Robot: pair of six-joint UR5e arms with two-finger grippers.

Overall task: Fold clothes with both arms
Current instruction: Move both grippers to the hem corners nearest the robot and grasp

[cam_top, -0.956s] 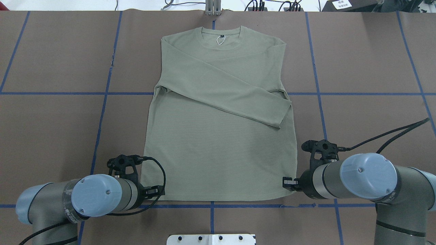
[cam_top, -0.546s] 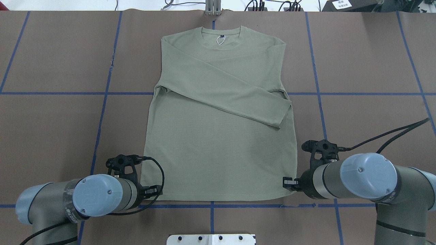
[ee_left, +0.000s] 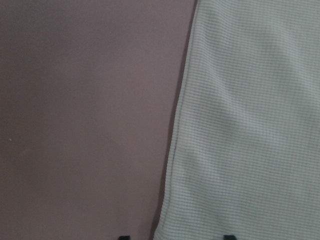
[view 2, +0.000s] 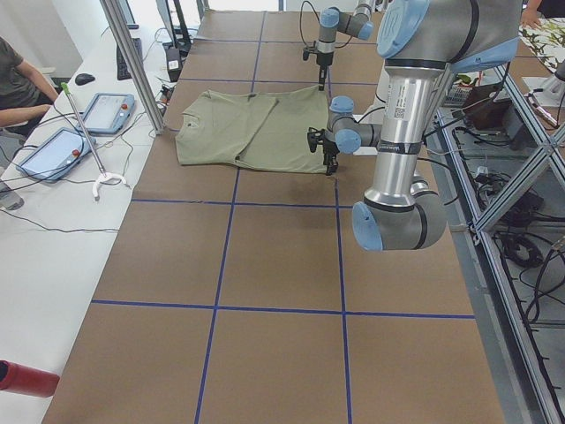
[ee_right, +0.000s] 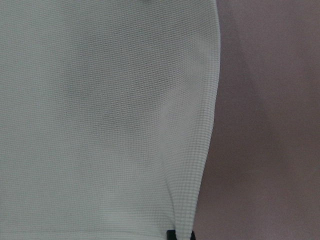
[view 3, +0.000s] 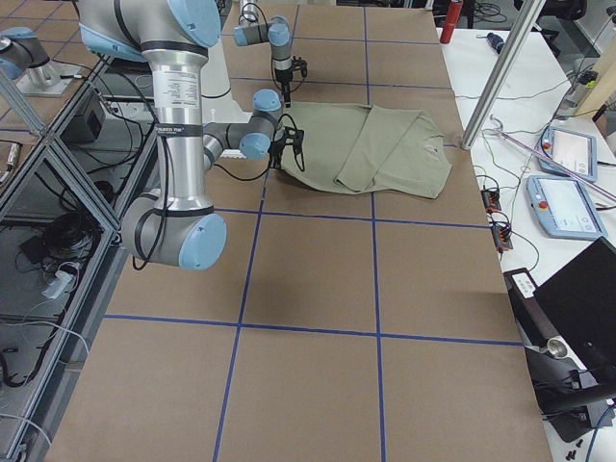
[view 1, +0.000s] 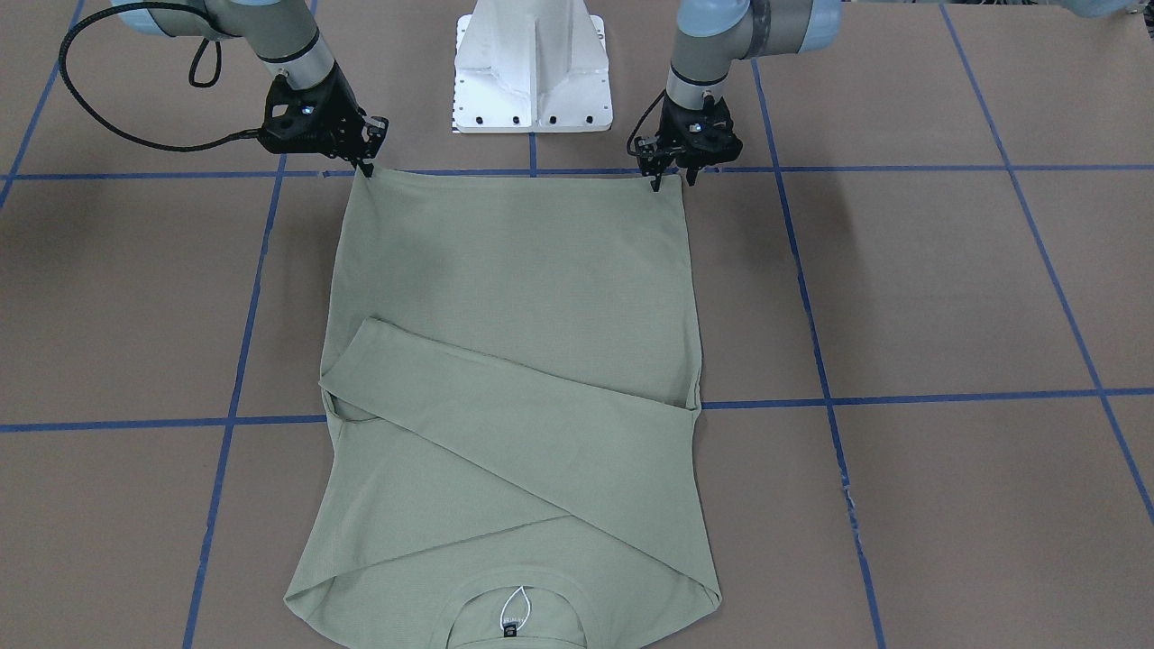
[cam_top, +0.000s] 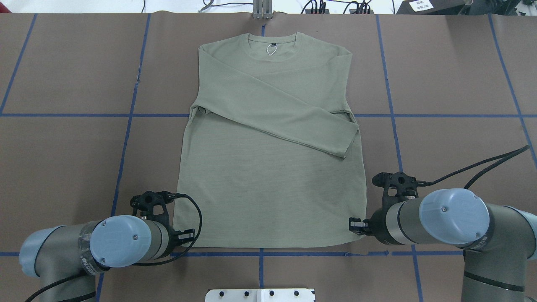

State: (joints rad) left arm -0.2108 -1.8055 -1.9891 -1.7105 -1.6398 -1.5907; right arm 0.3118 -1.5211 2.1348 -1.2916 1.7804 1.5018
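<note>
My left gripper next needs to take hold of the shirt by its hem corner (view 1: 672, 184). Then it can fold the shirt's lower part up toward the shirt's neck (view 1: 519, 589).
The sage-green shirt (cam_top: 268, 180) lies flat on the brown table, neck at the far side, both sleeves folded across the chest. In the front-facing view (view 1: 514, 297) its hem is nearest the robot. My left gripper (cam_top: 186, 235) is at the hem's left corner. In the left wrist view (ee_left: 175, 237) its fingertips stand apart with the shirt's side edge (ee_left: 250, 125) between them, so it is open. My right gripper (cam_top: 354, 225) is at the hem's right corner. In the right wrist view (ee_right: 180, 235) its tips are together on the shirt's edge (ee_right: 100, 125).
The white pedestal base (view 1: 532, 72) stands just behind the hem, between the arms. Blue tape lines (cam_top: 126, 138) cross the table. In the left exterior view a metal post (view 2: 132, 62) and tablets (view 2: 106, 88) stand on the white bench beyond the neck end.
My left gripper has shifted slightly left along the hem corner. The right arm and the shirt have not moved.
</note>
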